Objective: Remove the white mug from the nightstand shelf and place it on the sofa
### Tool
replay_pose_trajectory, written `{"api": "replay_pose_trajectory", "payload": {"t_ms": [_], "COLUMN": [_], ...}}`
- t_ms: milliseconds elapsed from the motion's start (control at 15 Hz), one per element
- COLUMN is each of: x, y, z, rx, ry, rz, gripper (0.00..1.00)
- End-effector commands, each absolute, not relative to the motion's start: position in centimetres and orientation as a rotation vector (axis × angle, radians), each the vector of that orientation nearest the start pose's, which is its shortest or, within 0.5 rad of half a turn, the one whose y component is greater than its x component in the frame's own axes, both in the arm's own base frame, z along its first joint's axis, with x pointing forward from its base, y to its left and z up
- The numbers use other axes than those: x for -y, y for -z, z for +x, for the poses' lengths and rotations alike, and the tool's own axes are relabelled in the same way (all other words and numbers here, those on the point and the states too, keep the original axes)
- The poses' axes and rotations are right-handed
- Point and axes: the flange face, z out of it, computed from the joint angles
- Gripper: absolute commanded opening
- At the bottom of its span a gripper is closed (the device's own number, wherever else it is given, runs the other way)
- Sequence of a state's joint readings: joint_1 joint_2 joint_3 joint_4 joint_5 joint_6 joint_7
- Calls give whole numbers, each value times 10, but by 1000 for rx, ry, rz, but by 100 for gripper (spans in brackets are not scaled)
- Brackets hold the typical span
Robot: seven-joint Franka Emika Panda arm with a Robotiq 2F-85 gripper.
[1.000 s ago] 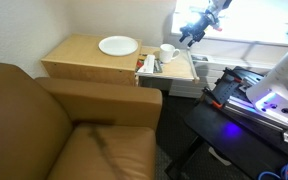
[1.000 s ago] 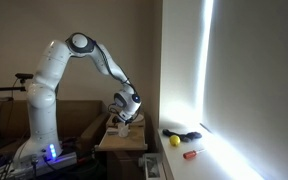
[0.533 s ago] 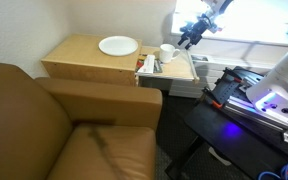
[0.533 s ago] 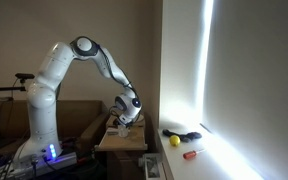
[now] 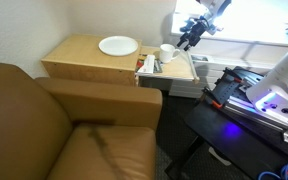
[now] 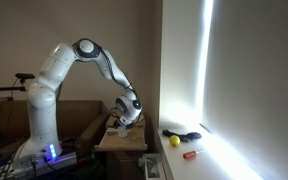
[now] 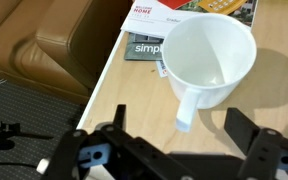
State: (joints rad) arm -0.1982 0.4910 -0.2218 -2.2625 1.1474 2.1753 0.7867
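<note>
I am not ready to close yet: my gripper's fingers are above the handle (image 7: 187, 108), near the mug's rim, so I need to lower my gripper first and then close it on the handle.
The white mug (image 7: 209, 60) stands upright and empty on the pale pull-out shelf (image 7: 134, 110) of the tan nightstand (image 5: 84, 52), its handle pointing toward the gripper. It also shows in an exterior view (image 5: 167, 52). My gripper (image 7: 174, 138) is open and empty, its fingers on either side of the handle tip, roughly level with the mug's rim; it hovers right of the mug in an exterior view (image 5: 189, 38) and over the shelf in an exterior view (image 6: 124, 118). The brown leather sofa (image 5: 54, 120) fills the lower left and shows in the wrist view (image 7: 44, 40).
A flat white plate (image 5: 118, 45) lies on the nightstand top. Leaflets (image 7: 159, 30) lie on the shelf beside the mug. A black table with blue light (image 5: 249, 100) stands to the right. A bright window ledge holds a yellow ball (image 6: 174, 141) and small tools.
The arm has lowered slightly, bringing the gripper a little closer to the mug. The mug and the plate have not moved.
</note>
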Motion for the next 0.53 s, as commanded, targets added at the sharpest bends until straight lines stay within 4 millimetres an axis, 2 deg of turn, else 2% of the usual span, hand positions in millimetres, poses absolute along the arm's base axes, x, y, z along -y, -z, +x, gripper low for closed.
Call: {"api": "replay_pose_trajectory", "payload": {"t_ms": [0,200,267,467], "x": [164,155,159,154], "y": [-112,-105,-112,-108], "z": [455,457,452,453], "rx": [-2209,-2227,-2220,-2220], "ry": [-746,-765,-761,-771], "rz": [-1220,-1239,-1234,-1247], "gripper": [100,100,100,100]}}
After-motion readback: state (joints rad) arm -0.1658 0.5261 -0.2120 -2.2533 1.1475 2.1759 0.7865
